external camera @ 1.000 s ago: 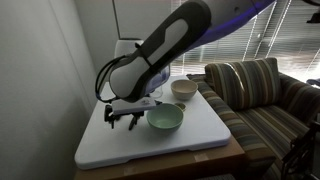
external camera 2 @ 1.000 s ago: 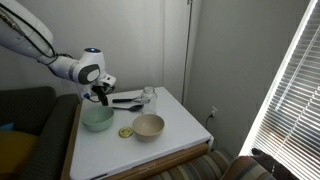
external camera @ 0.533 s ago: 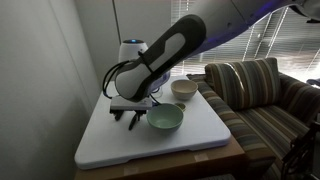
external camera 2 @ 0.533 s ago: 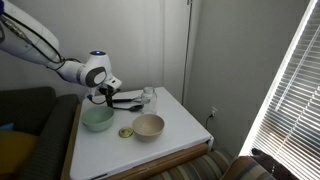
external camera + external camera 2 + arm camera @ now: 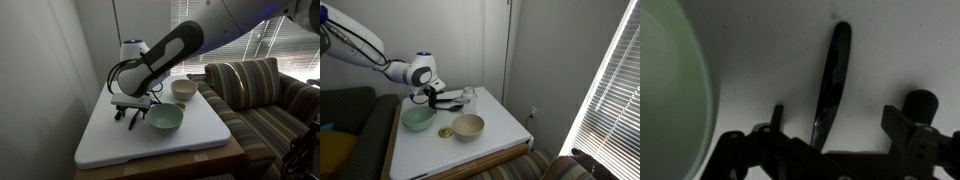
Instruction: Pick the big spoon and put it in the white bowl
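Observation:
My gripper should hold the big spoon across the spoon's slim handle, so the spoon's head stays free to go into the white bowl (image 5: 468, 126).
The big spoon (image 5: 830, 85) is long, slim and black and lies flat on the white table; it also shows in an exterior view (image 5: 451, 101). My gripper (image 5: 845, 118) is open, with one finger on each side of the spoon, just above the table and not touching it. It shows in both exterior views (image 5: 127, 113) (image 5: 428, 97), beside the pale green bowl. The white bowl (image 5: 468, 126), small with a tan inside, stands empty; it shows only in the exterior views (image 5: 183, 89).
The larger pale green bowl (image 5: 166, 120) (image 5: 417, 119) (image 5: 670, 90) stands right beside the gripper. A clear glass (image 5: 469, 97) stands by the black utensils. A small yellowish round thing (image 5: 445, 132) lies on the table. A striped sofa (image 5: 260, 90) borders the table.
The gripper has moved from beside the green bowl's rim toward the black utensils and come down nearer the table. It stays open. The bowls have not moved.

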You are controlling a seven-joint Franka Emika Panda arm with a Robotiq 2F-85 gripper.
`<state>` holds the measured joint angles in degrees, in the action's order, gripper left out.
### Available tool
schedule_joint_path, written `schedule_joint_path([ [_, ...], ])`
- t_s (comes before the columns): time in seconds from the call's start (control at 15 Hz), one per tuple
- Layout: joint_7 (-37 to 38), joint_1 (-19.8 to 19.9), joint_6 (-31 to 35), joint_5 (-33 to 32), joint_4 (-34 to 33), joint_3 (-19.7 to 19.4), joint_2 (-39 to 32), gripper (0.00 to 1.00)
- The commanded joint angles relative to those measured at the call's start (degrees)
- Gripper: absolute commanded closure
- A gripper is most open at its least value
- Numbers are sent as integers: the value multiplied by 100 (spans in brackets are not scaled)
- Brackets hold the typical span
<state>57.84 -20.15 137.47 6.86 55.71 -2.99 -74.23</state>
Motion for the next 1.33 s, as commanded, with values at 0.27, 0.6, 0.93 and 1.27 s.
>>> schedule_joint_path([
  [0.27, 81, 40, -1146, -210, -807, 101, -395, 52],
  [0.6, -79, 69, -1522, -242, -1036, 225, -501, 88],
  [0.93, -446, 51, -1550, -206, -1017, 193, -317, 95],
  [1.27, -763, -16, -1659, -274, -868, 128, 58, 95],
])
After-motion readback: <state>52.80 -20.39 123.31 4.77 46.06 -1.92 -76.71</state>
